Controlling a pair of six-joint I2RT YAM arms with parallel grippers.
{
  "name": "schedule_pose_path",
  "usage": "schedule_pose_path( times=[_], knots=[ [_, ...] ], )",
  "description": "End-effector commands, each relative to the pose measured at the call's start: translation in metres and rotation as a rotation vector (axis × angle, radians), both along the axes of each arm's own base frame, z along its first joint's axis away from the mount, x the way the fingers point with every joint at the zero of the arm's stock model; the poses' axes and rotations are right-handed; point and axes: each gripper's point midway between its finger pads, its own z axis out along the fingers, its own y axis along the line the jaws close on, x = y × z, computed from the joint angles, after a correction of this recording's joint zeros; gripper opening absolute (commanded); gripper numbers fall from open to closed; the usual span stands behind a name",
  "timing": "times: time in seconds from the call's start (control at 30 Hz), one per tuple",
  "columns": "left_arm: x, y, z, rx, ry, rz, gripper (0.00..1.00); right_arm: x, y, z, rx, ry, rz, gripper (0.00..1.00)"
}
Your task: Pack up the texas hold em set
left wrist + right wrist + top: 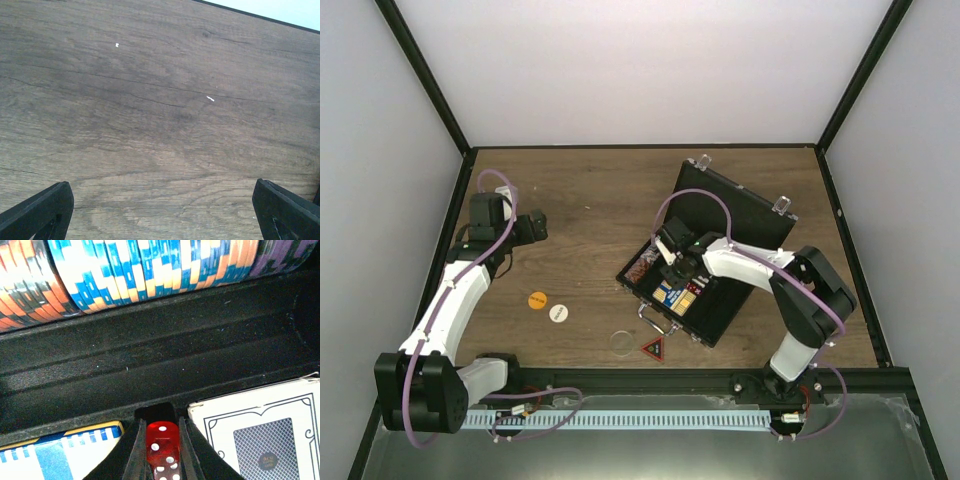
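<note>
My right gripper needs to open now, because the red dice (161,442) are in line with the narrow slot between both decks.
The black case (720,255) lies open at the right of the table, lid back with silver latches. Inside are chips (642,268) and card decks (672,293). My right gripper (682,268) is inside the case, shut on red dice (161,442) over a narrow slot between a blue-and-white deck (55,455) and a white-backed deck (265,435); rows of chips (140,270) lie beyond. On the table lie an orange button (538,299), a white button (558,313), a clear round button (622,342) and a red-black triangle (654,348). My left gripper (535,227) is open over bare wood.
Black frame posts and white walls enclose the table. The case handle (650,318) points toward the loose pieces. The left wrist view shows wood grain and my two fingertips (40,210).
</note>
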Motion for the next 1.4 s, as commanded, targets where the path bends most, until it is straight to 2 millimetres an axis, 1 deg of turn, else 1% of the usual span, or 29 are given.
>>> schedule_pose_path(
  times=[0.0,0.2,0.33,0.4,0.67,0.9,1.13,1.37],
  knots=[
    [0.001,-0.002,0.001,-0.001,-0.01,-0.015,1.0,-0.004,-0.022,-0.016,-0.107,0.043,-0.047,0.06],
    [0.001,-0.003,0.001,-0.005,-0.01,-0.02,1.0,-0.006,-0.023,-0.017,-0.111,0.051,-0.05,0.06],
    [0.002,-0.003,0.001,-0.005,-0.012,-0.02,1.0,-0.006,-0.023,-0.018,-0.113,0.055,-0.053,0.09],
    [0.001,-0.003,0.0,-0.006,-0.009,-0.02,1.0,-0.006,-0.023,-0.018,-0.115,0.054,-0.054,0.11],
    [0.001,-0.004,0.0,-0.007,-0.008,-0.023,1.0,-0.004,-0.022,-0.014,-0.104,0.042,-0.06,0.25],
    [0.001,-0.005,-0.001,-0.007,-0.006,-0.025,1.0,-0.003,-0.022,-0.009,-0.09,0.029,-0.064,0.29],
    [0.001,-0.004,-0.001,-0.007,-0.007,-0.023,1.0,-0.003,-0.016,0.004,-0.044,0.009,-0.064,0.3],
    [0.001,-0.003,0.0,-0.001,-0.008,-0.017,1.0,0.0,-0.014,0.024,0.003,-0.036,-0.072,0.29]
  ],
)
